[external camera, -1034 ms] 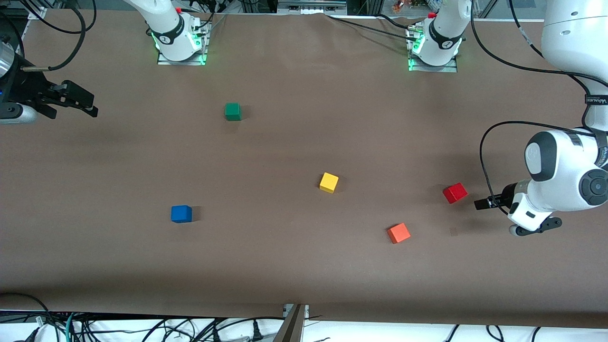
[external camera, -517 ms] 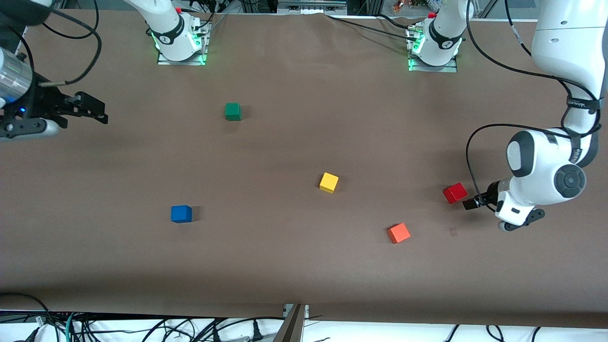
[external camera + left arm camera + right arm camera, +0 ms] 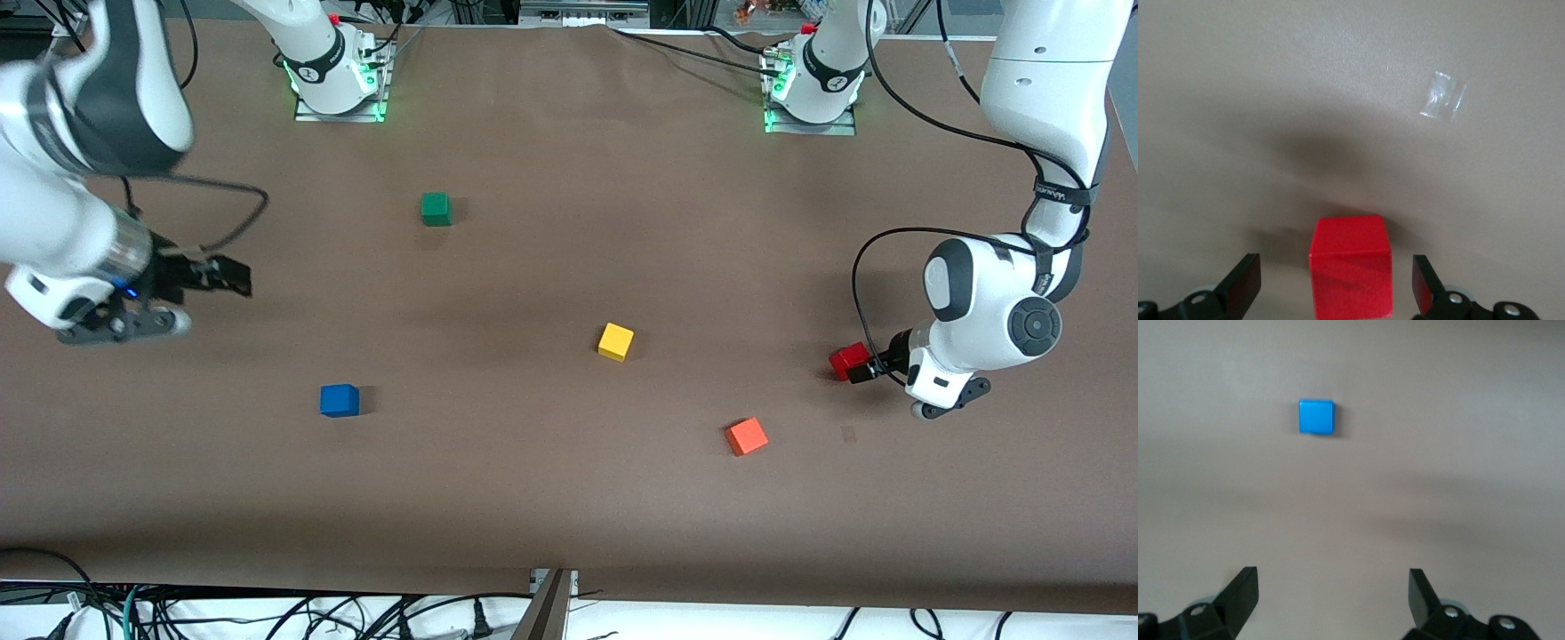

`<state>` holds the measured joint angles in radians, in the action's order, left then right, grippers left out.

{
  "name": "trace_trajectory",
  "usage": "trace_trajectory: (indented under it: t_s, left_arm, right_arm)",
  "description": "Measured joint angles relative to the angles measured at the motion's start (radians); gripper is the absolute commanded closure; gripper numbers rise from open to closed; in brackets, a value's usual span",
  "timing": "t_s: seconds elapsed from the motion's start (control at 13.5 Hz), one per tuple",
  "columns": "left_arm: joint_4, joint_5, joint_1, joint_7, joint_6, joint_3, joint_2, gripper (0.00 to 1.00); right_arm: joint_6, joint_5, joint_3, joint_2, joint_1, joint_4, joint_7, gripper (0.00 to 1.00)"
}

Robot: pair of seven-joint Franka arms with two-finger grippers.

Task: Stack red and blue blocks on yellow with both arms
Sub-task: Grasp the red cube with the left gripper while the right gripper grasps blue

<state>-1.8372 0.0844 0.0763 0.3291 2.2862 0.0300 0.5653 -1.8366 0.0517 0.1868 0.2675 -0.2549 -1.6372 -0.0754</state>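
The left gripper isn't ready to close on the red block yet. Its fingers are above the block's top in the left wrist view, so it needs to first move about 3 cm back toward its base and go about 1 cm lower.
The red block (image 3: 847,357) sits on the table near the left arm's end. My left gripper (image 3: 861,371) is low at it, open, with its spread fingers above the red block's top and a little outward of it, not touching. The blue block (image 3: 340,400) sits toward the right arm's end, nearer the front camera. My right gripper (image 3: 233,277) is open and empty over bare table short of it; the blue block (image 3: 1317,417) shows ahead in the right wrist view. The yellow block (image 3: 615,341) sits mid-table.
A green cube (image 3: 435,208) sits toward the robot bases. An orange cube (image 3: 746,436) lies between the yellow and red blocks, nearer the front camera. A small clear patch of tape (image 3: 1443,97) lies on the table by the red block.
My left gripper has moved in until its fingers are close to the red block, but not yet around it. My right arm has swung in from the table's end toward the blue block.
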Motion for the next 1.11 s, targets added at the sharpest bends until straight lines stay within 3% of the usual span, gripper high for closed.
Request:
trace_trajectory:
  t_s: [0.15,0.22,0.3,0.37,0.44,0.81,1.11]
  left_arm:
    - [-0.050,0.000,0.000,0.000,0.053,0.008,-0.007,0.00]
    - [-0.074,0.000,0.000,0.001,0.078,0.015,-0.010,0.27]
    - [-0.091,0.000,0.000,0.003,0.091,0.019,-0.011,0.63]
    - [-0.100,0.000,0.000,0.004,0.096,0.022,-0.014,0.91]
    - [-0.102,0.000,-0.001,0.004,0.096,0.024,-0.019,1.00]
    - [-0.086,0.000,-0.006,0.004,0.092,0.054,-0.057,1.00]
    - [0.070,0.000,-0.056,0.005,-0.025,0.126,-0.079,1.00]
  right_arm:
    - [-0.177,0.003,-0.003,0.081,-0.025,-0.039,0.016,0.01]
    - [-0.258,0.003,-0.004,0.130,-0.039,-0.042,0.031,0.01]
    - [-0.345,0.003,-0.005,0.183,-0.048,-0.042,0.037,0.01]
    - [-0.427,0.003,-0.009,0.235,-0.052,-0.042,0.038,0.01]
    - [-0.496,0.003,-0.015,0.285,-0.052,-0.041,0.038,0.01]
    - [-0.664,0.036,-0.017,0.438,-0.045,-0.034,0.039,0.03]
    - [-0.660,0.102,-0.017,0.441,-0.045,-0.024,0.038,0.03]
